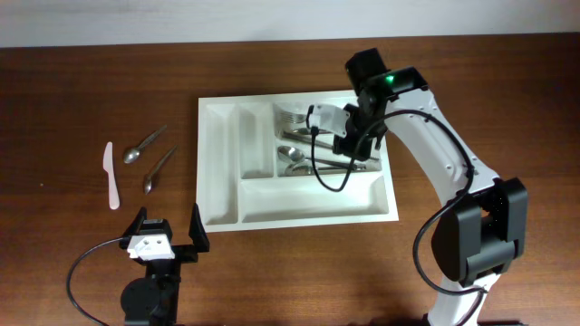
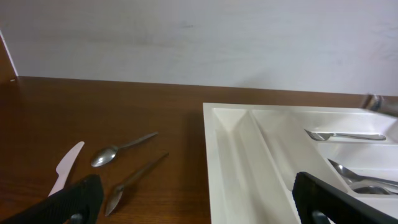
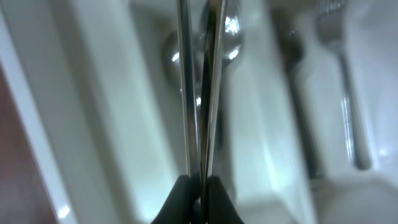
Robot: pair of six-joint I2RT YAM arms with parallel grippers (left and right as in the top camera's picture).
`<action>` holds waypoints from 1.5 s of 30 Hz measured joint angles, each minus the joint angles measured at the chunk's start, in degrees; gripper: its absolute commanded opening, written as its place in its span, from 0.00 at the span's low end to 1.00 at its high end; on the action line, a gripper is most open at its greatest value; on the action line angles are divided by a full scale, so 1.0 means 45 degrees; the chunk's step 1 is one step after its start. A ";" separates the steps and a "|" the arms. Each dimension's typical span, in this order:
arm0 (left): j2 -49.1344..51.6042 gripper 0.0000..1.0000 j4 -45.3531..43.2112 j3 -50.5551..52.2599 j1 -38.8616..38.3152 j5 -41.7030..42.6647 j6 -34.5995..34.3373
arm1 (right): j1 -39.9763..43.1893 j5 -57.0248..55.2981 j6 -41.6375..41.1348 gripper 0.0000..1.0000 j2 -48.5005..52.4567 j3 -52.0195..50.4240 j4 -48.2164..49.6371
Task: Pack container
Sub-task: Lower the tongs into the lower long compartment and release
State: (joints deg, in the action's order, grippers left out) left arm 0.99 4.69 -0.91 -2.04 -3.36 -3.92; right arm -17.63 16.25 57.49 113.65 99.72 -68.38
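The metal tongs hang over the spoons, beside the container's vacant front section [image 1: 313,200], so my right gripper should move the tongs about 9 cm across, over that section, and lower them about 8 cm before it releases them.
The white cutlery tray, the container [image 1: 217,154], lies mid-table and also shows in the left wrist view [image 2: 249,162] and the right wrist view [image 3: 93,93]. A fork and a spoon [image 1: 292,116] lie in its top long compartment and spoons [image 1: 292,156] in the middle one. My right gripper [image 1: 361,145] hangs over the middle compartment, shut [image 3: 199,186] on thin metal tongs that point down into the tray. My left gripper [image 1: 168,237] is open and empty [image 2: 208,205], raised at the tray's front left corner.
Two metal spoons [image 1: 145,145] [image 1: 159,169] and a white plastic knife [image 1: 111,175] lie on the brown table left of the tray. They show in the left wrist view as spoons [image 2: 121,149] [image 2: 134,183] and knife [image 2: 65,168]. A pale wall stands behind the table.
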 measured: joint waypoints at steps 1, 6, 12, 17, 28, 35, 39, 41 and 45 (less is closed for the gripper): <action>0.0000 0.99 0.0000 0.0000 0.0000 0.0000 0.0000 | -0.0058 -0.0126 -0.0005 0.04 0.0000 0.0000 -0.0160; 0.0000 0.99 0.0000 0.0000 0.0000 0.0000 0.0000 | -0.0097 -0.0423 0.0000 0.04 0.0000 0.0000 -0.0520; 0.0000 0.99 0.0000 0.0005 0.0000 0.0000 0.0000 | -0.0209 -0.0457 -0.0005 0.04 0.0000 -0.0505 -0.0515; 0.0000 0.99 0.0000 0.0000 0.0000 0.0000 0.0000 | -0.0962 -0.0457 -0.0005 0.04 0.0005 -0.1481 -0.0374; 0.0000 0.99 0.0000 0.0000 0.0000 0.0000 0.0000 | -0.1987 -0.0457 -0.0005 0.04 0.0005 -0.1715 -0.0185; 0.0000 0.99 0.0000 0.0000 0.0000 0.0000 0.0000 | -0.1987 -0.0457 -0.0005 0.04 0.0039 -0.3254 0.0879; 0.0000 0.99 0.0000 0.0000 0.0000 0.0000 0.0000 | -0.1987 -0.0461 -0.0049 0.46 0.0170 -0.3546 0.1413; 0.0000 0.99 0.0000 0.0000 0.0000 0.0000 0.0000 | -0.1987 -0.0452 -0.0044 0.57 0.0175 -0.3546 0.1588; 0.0000 0.99 0.0000 0.0000 0.0000 0.0000 0.0000 | -0.1987 -0.0457 -0.0015 0.64 0.0175 -0.3541 0.1695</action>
State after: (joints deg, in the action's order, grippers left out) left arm 0.99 4.69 -0.91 -2.04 -3.36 -3.92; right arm -26.57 14.20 57.43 114.43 83.79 -60.75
